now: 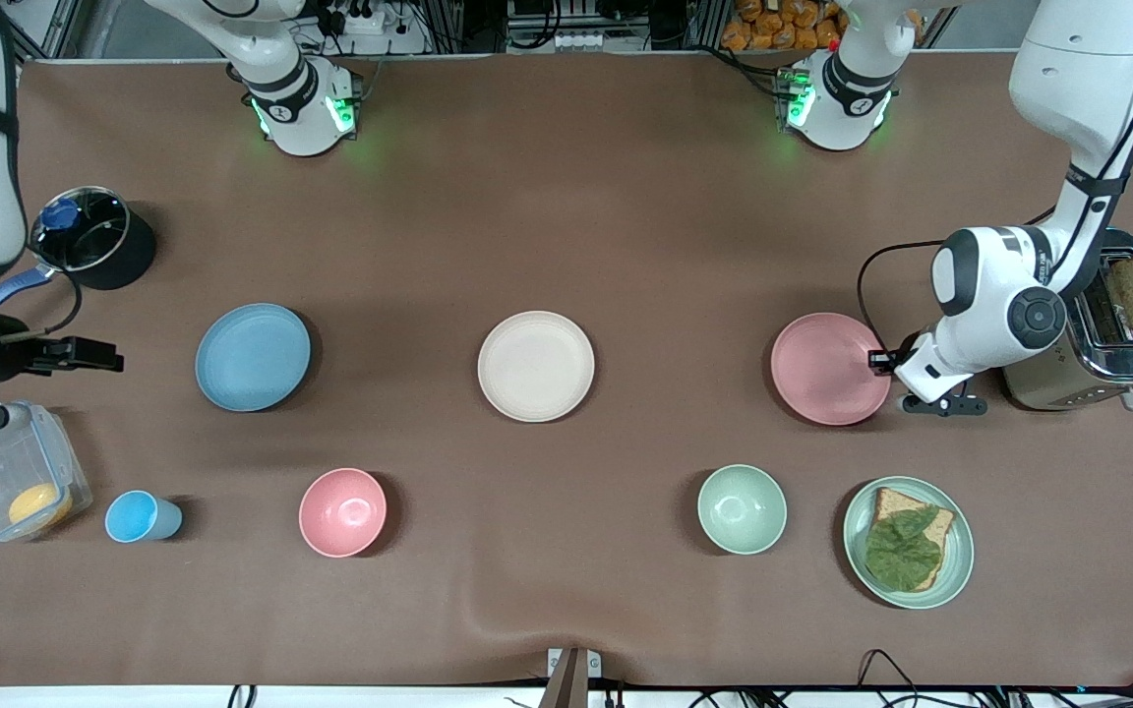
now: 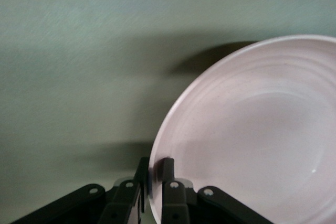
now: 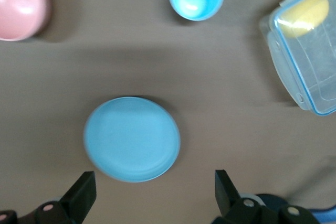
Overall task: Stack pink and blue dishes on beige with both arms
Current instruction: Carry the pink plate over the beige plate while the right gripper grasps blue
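Note:
The light blue plate's flat base needs to stay free to rest over the beige plate (image 1: 535, 366). My right gripper should next grab the light blue plate by its thin rim (image 1: 199, 358).
The pale pink plate (image 1: 827, 372) (image 2: 252, 140) lies toward the left arm's end of the table. My left gripper (image 1: 883, 362) (image 2: 155, 170) is shut on its rim, one finger inside and one outside. In the middle sits the beige plate (image 1: 535, 366) with nothing on it. The light blue plate (image 1: 253, 356) (image 3: 132, 139) rests flat toward the right arm's end. My right gripper (image 1: 99, 356) (image 3: 153, 182) hangs open and wide over the table just beside that plate, holding nothing.
Nearer the camera stand a blue cup (image 1: 139, 517), a pink bowl (image 1: 342, 511), a green bowl (image 1: 742, 508) and a green plate with bread (image 1: 909, 541). A clear container (image 1: 16, 482), a lidded pot (image 1: 94, 238) and a toaster (image 1: 1107, 324) occupy the table's ends.

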You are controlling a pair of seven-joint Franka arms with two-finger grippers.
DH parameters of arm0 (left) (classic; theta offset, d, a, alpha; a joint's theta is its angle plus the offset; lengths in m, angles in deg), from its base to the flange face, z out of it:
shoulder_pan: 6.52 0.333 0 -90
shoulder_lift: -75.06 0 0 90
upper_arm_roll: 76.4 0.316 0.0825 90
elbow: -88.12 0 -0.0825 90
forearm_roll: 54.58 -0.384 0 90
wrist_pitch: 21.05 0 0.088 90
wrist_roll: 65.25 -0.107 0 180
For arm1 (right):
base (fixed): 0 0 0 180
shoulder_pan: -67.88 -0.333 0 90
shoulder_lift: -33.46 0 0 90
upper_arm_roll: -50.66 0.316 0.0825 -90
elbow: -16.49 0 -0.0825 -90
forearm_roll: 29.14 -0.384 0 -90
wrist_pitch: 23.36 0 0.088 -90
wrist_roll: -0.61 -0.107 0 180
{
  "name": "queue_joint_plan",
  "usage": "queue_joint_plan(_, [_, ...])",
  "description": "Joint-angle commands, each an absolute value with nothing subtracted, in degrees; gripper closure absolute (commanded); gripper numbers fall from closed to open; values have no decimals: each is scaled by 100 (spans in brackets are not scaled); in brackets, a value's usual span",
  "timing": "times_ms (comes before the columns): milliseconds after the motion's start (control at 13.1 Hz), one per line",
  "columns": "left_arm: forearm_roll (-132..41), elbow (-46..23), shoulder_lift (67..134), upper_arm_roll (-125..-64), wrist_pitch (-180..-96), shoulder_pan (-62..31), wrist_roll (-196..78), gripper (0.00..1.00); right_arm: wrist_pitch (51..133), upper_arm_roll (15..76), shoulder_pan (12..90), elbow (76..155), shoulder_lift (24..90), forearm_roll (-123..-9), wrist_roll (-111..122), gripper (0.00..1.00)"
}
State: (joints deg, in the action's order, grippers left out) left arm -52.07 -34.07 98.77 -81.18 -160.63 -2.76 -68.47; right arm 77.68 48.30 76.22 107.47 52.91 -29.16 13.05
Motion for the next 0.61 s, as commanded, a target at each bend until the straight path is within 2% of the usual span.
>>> queue_joint_plan(0, [-4914,-3300,9476,-8404,-15879,-230,-6833,100,8935,4925,7930,11761,5375,-2817,1555,0])
queue_joint_plan(153, [-4721,-3012,9194,-8710,-15423,-230,-6807,100,9798,4934,7913,12229,5760,-2895,1661,0])
queue_joint_plan(229, [-4563,-2731,9193,-8912,-15160,-248,-6693,100,9949,4951,7895,12239,5989,-2905,1669,0])
queue_joint_plan(382, [-4465,-2134,9280,-9334,-14606,-309,-6186,100,9995,4978,7886,12222,6411,-3053,1713,0])
queue_joint_plan(535, [-4465,-1772,9464,-9756,-14551,-528,-5273,100,9960,4969,7922,12231,6597,-3282,1966,0])
